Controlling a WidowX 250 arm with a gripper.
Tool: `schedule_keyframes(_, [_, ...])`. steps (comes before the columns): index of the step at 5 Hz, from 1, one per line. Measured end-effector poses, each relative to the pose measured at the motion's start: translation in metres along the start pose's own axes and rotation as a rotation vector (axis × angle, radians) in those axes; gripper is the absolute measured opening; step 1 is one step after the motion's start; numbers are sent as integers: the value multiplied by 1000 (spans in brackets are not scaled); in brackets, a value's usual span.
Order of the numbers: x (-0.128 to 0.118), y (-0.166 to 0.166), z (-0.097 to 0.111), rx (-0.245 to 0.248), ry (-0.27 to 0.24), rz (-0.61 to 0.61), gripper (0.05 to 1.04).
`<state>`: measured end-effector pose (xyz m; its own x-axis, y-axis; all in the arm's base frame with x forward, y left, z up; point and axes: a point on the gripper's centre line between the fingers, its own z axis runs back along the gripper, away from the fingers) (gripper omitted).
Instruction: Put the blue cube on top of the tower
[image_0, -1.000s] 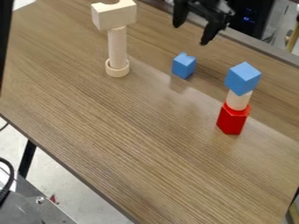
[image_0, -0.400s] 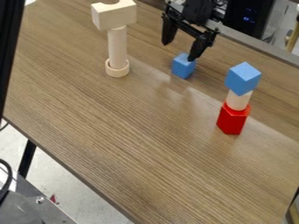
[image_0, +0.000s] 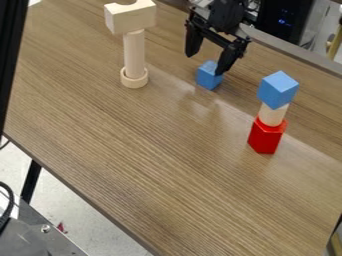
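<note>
My gripper should next grab the small blue cube's opposite sides, so its bottom can rest on the tower.
The black gripper (image_0: 204, 64) hangs open at the top centre, its two fingers spread wide. Its right finger overlaps the upper right part of a small blue cube (image_0: 208, 78) resting on the table; I cannot tell whether they touch. To the right stands a tower: a red block (image_0: 265, 137) at the bottom, a pale wooden cylinder (image_0: 272, 115) on it, and a tilted-looking blue cube (image_0: 277, 90) on top. Another tower at the upper left has a wooden ring (image_0: 134, 79) around the foot of a tall cylinder (image_0: 135, 52), capped by a notched wooden block (image_0: 131, 18).
The wooden table (image_0: 153, 165) has its front edge running diagonally down from the left. A grey rail (image_0: 294, 52) borders the back right edge. A dark vertical bar (image_0: 8, 55) stands at the left edge of view.
From the top edge, my gripper has come down and slightly left to the small blue cube, its fingers remaining apart. Both towers and the small cube have stayed in place.
</note>
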<state>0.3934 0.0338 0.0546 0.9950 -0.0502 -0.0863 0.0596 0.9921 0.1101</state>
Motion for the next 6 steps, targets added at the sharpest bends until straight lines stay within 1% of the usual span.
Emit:
schedule_keyframes(1, [1,0,0,0,-5,1,999])
schedule_keyframes(2, [-2,-1,-4,-4,4,0,999])
schedule_keyframes(3, [-2,-2,-8,-12,1,1,950])
schedule_keyframes(4, [-1,-5,-18,-17,11,7,655])
schedule_keyframes(5, [4,-6,-19,-25,-15,21,572])
schedule_keyframes(6, [3,-10,-18,-53,-25,42,571])
